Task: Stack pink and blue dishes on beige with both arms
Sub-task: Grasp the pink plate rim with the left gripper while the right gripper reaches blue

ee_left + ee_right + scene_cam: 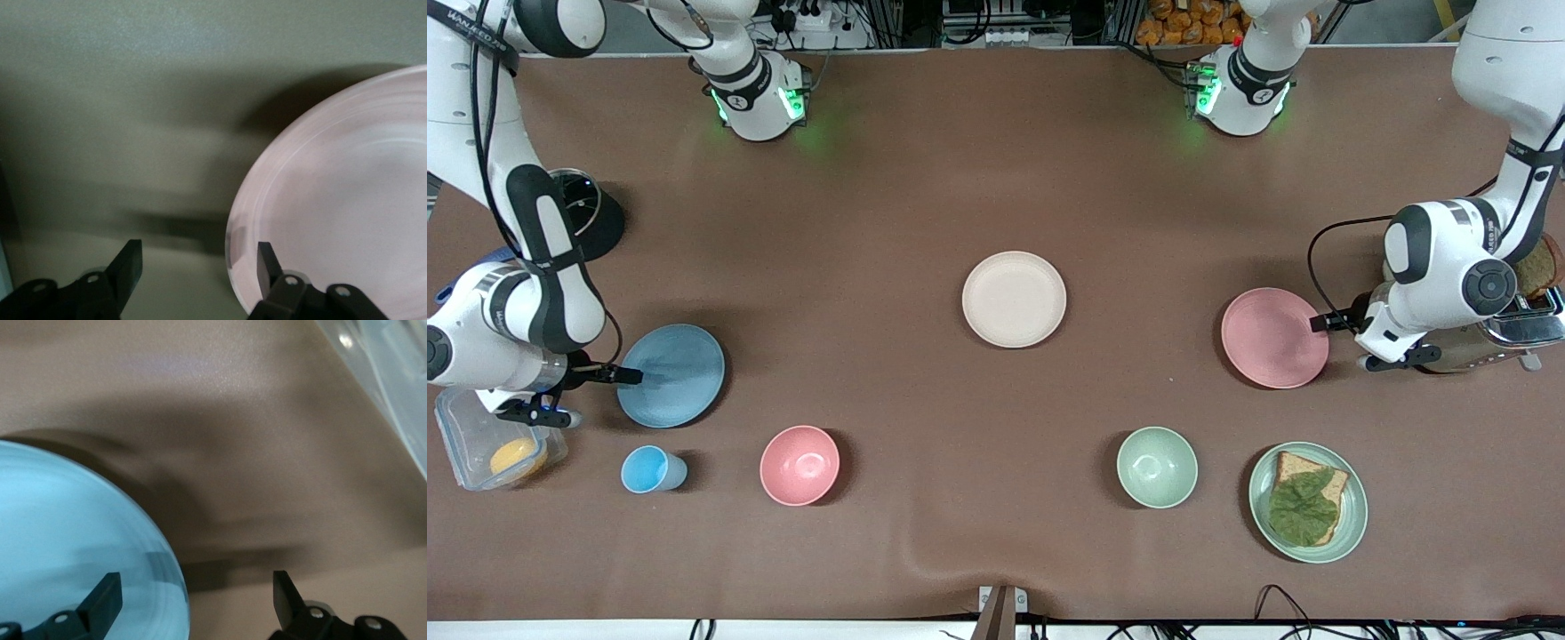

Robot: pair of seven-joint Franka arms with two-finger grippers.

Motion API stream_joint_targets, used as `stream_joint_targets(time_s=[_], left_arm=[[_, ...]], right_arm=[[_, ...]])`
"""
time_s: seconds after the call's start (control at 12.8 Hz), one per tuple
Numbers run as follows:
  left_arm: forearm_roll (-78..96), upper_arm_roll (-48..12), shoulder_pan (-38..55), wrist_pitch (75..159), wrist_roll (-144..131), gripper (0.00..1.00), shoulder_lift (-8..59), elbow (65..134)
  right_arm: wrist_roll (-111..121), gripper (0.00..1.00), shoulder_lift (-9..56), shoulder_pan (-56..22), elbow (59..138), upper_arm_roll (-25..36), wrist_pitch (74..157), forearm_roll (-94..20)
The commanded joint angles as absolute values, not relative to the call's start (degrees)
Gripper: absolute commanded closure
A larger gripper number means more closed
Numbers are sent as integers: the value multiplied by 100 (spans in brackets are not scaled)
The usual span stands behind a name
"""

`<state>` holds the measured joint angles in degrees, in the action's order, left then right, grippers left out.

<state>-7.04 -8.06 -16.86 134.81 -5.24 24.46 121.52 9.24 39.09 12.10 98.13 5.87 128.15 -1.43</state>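
Observation:
The blue plate's broad side is far wider than my open fingers. My right gripper will next pinch the plate by its thin rim to stack it.
The beige plate lies bare in the middle of the table. The pink plate lies flat toward the left arm's end. My left gripper is open at its rim. In the left wrist view the pink plate's edge passes between the fingers of the left gripper, one finger over the plate and one off it. The blue plate lies toward the right arm's end. My right gripper is open and straddles its rim, as the right wrist view shows for the blue plate and right gripper.
Nearer the front camera stand a blue cup, a pink bowl, a green bowl and a green plate with bread and a leaf. A clear container sits under the right arm. A toaster stands by the left arm.

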Motion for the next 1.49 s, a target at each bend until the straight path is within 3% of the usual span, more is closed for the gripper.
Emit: stream_joint_targets(time_s=[0.0, 0.08, 0.31, 0.7, 1.25, 1.41], left_arm=[[-800, -844, -1670, 13500, -571, 24, 2566, 12023], [-782, -852, -1661, 13500, -571, 28, 2610, 12015], [-782, -870, -1661, 13500, -571, 47, 2672, 11979], [-773, -914, -1643, 13474, -501, 99, 2611, 11988], [-581, -1511, -1731, 12983, -422, 100, 2032, 11936], [-204, -1835, -1723, 12414, -396, 100, 1864, 11578]], right_arm=[[1002, 93, 3735, 1309, 10002, 492, 12858, -220], [1002, 100, 3727, 1310, 10002, 501, 12824, -220], [1028, 100, 3718, 1301, 10019, 492, 12788, -220], [1195, 100, 3561, 1283, 10011, 492, 12560, -220], [1468, 100, 3340, 1318, 9940, 475, 12235, -333], [1468, 100, 3296, 1318, 9818, 483, 11745, -789]])
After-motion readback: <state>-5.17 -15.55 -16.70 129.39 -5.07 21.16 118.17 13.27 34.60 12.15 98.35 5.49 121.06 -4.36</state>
